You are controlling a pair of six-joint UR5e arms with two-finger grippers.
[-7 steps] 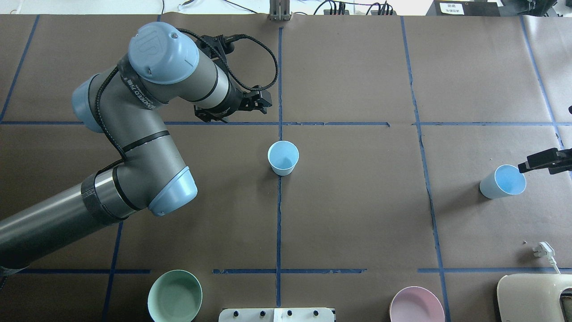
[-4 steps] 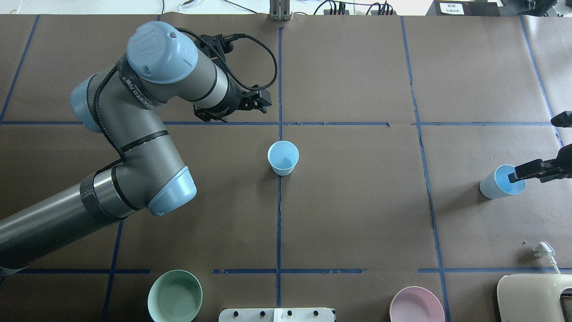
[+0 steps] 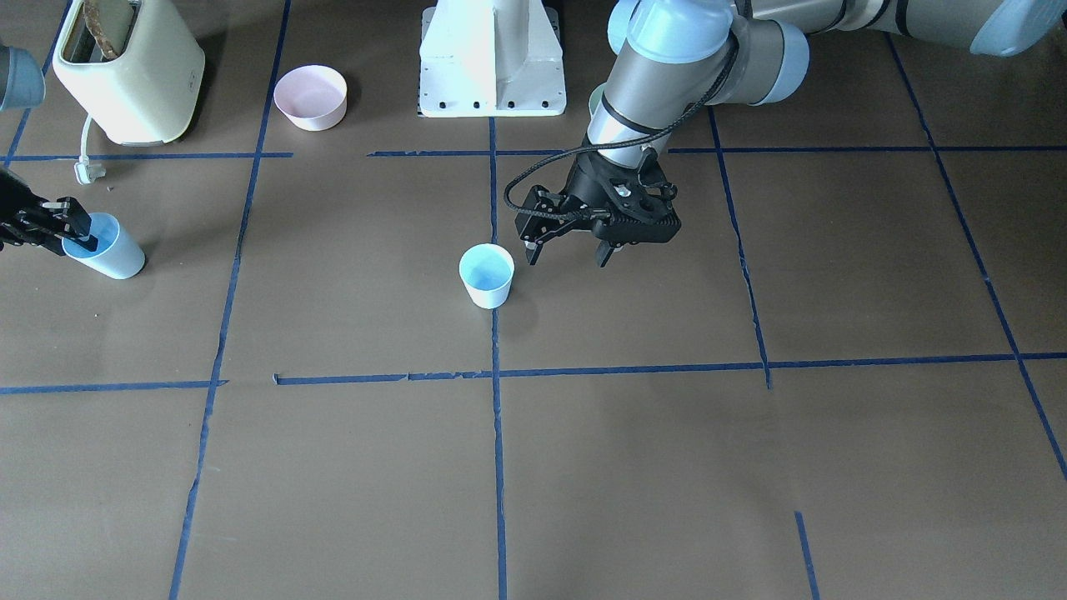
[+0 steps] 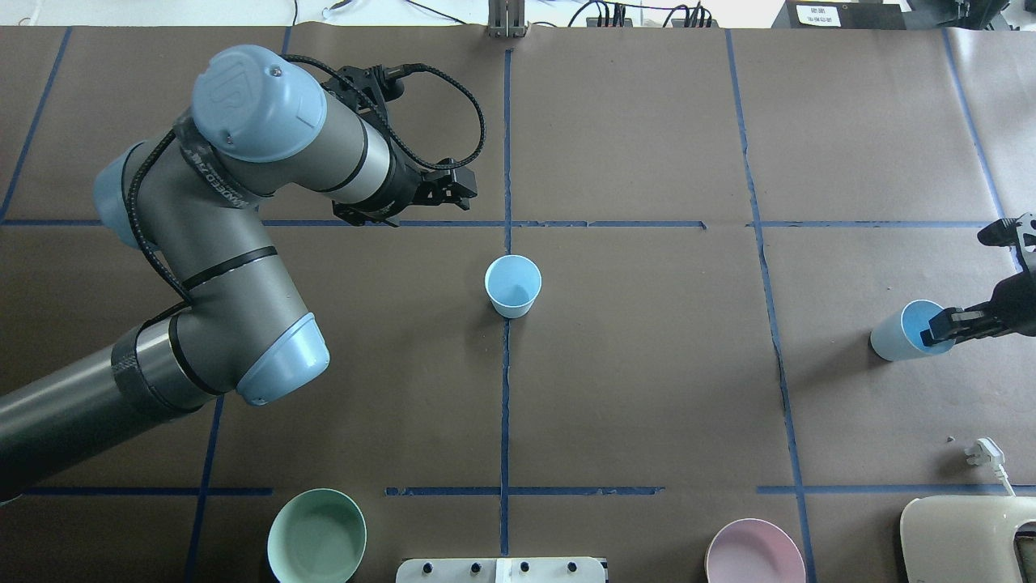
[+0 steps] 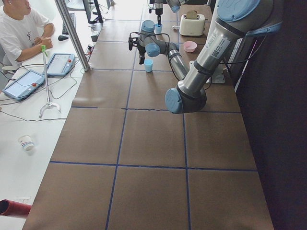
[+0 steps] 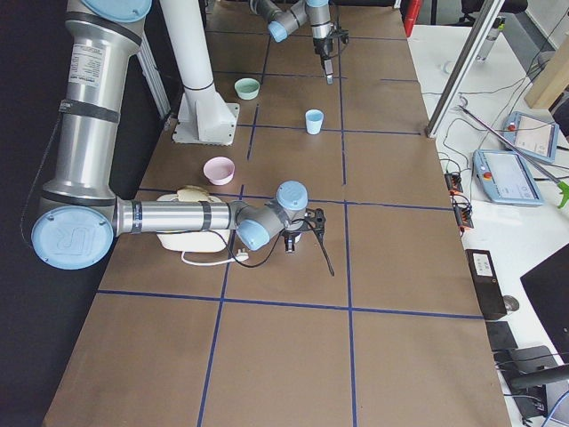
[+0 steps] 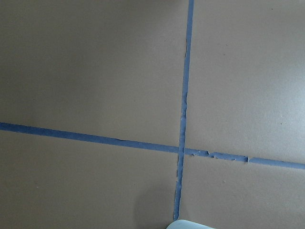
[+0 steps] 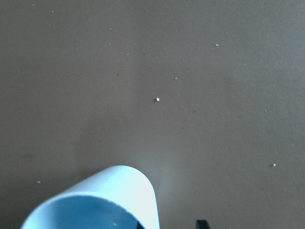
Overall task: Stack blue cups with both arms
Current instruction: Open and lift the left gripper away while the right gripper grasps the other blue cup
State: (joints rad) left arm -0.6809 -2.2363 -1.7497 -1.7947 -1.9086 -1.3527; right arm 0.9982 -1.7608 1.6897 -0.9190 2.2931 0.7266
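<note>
I need to grab the second blue cup by its rim (image 3: 76,250) with my right gripper next. Then I can stack it with the other blue cup (image 3: 487,274).
One pale-blue cup (image 4: 512,285) stands upright at the table's middle; it also shows in the front view (image 3: 487,275) and as a rim at the bottom of the left wrist view (image 7: 190,224). My left gripper (image 3: 567,254) is open and empty, above the table beside and beyond this cup (image 4: 405,212). The second blue cup (image 4: 900,334) stands at the far right (image 3: 108,247). My right gripper (image 4: 939,328) is closing and straddles this cup's wall, one finger inside the cup. In the right wrist view the cup (image 8: 109,200) fills the bottom left.
A mint-green bowl (image 4: 317,536) and a pink bowl (image 4: 754,552) sit at the near edge, either side of the white pedestal (image 4: 502,569). A cream toaster (image 4: 967,538) with its plug (image 4: 987,452) is at the near right corner.
My right gripper has come further in and lower, so that one finger now sits inside the right cup. My left arm has shifted a little to the left. Both cups stay in place.
</note>
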